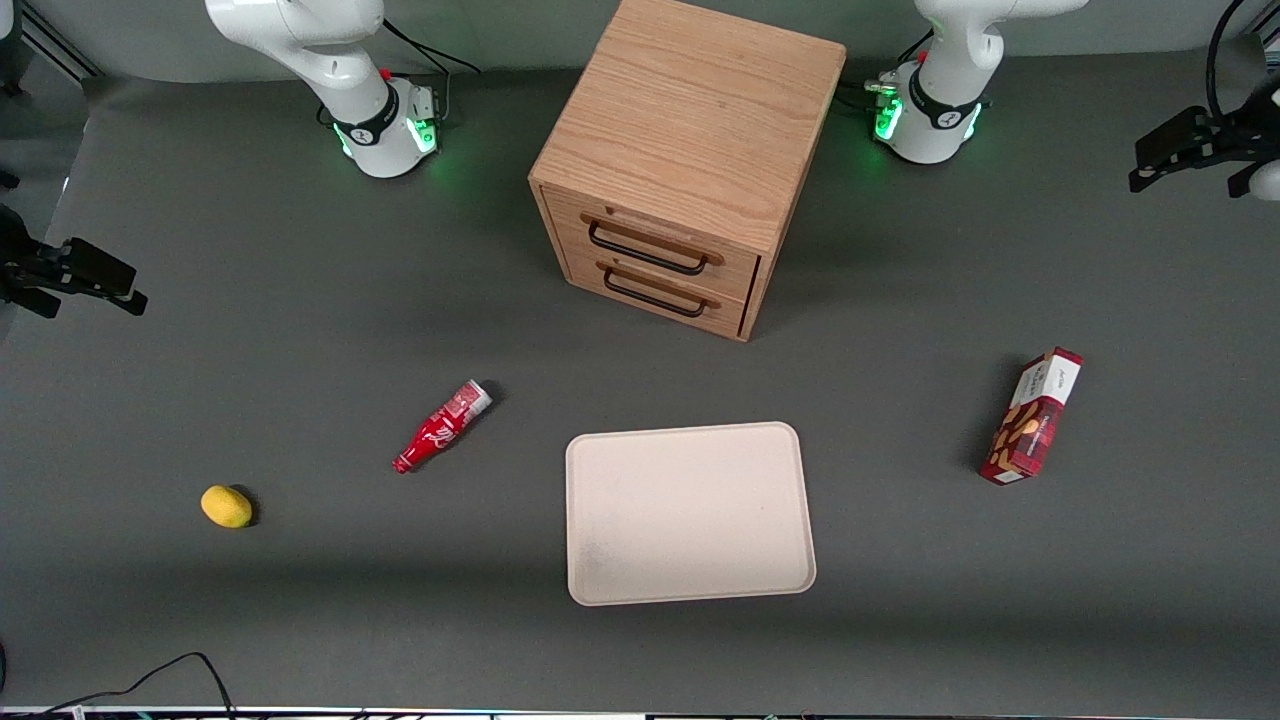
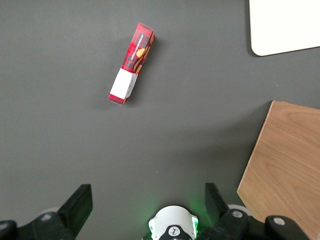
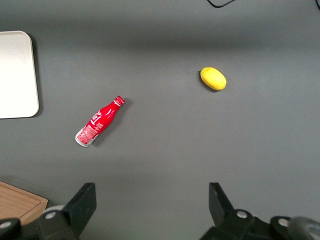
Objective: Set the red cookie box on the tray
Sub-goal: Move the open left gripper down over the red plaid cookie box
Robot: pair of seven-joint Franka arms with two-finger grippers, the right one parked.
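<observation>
Next, my left gripper needs to pick up the red cookie box by its middle [image 1: 1038, 410] beside the white label to place it on the tray [image 1: 690, 513].
The red cookie box [image 1: 1032, 417] lies flat on the grey table toward the working arm's end, its white label end pointing away from the front camera. The left wrist view shows it too, the cookie box [image 2: 132, 64] alone on bare table. The beige tray [image 1: 690, 513] sits near the table's middle with nothing on it; one corner of the tray [image 2: 285, 25] shows to the wrist camera. My left gripper [image 1: 1195, 150] hangs high above the table, farther from the front camera than the box. The gripper [image 2: 147, 200] is open and holds nothing.
A wooden two-drawer cabinet [image 1: 690, 150] stands farther from the front camera than the tray. A small red bottle [image 1: 442, 425] and a yellow lemon [image 1: 226, 506] lie toward the parked arm's end. The working arm's base [image 2: 172, 227] sits beside the cabinet [image 2: 285, 165].
</observation>
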